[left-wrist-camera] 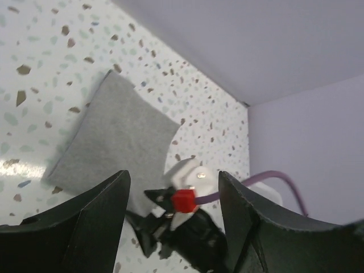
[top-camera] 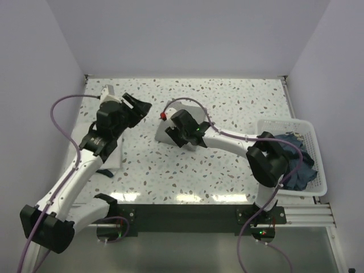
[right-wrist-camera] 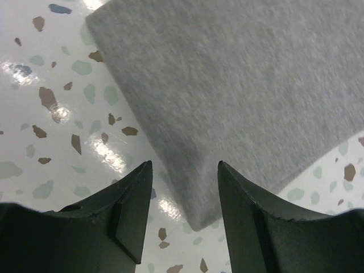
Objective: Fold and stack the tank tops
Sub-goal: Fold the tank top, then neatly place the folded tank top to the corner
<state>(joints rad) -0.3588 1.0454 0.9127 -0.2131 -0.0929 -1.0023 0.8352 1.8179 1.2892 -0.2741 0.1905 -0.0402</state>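
Note:
The right gripper's fingers are above the cloth, so it isn't ready to close yet. It should go lower first, then close on the grey top's near edge (top-camera: 191,147) (right-wrist-camera: 194,217).
The light heather grey tank top (top-camera: 164,132) lies folded into a small rectangle on the speckled table, mid-centre. It fills the right wrist view (right-wrist-camera: 227,85) and shows in the left wrist view (left-wrist-camera: 114,136). My right gripper (top-camera: 175,135) is open just above its near corner, one finger on each side of the corner (right-wrist-camera: 185,170), not holding it. My left gripper (top-camera: 142,107) is open and empty, held in the air left of the grey top, looking at it and at the right wrist (left-wrist-camera: 173,185). A pale folded cloth (top-camera: 112,160) lies partly hidden under the left arm; I cannot tell if it is the white tank top.
A white lattice basket (top-camera: 311,132) stands at the table's right edge with dark blue cloth (top-camera: 300,166) in it, close to the right arm's elbow. White walls close off the back and both sides. The right wrist's purple cable with a red plug (left-wrist-camera: 185,200) lies between my left fingers' view.

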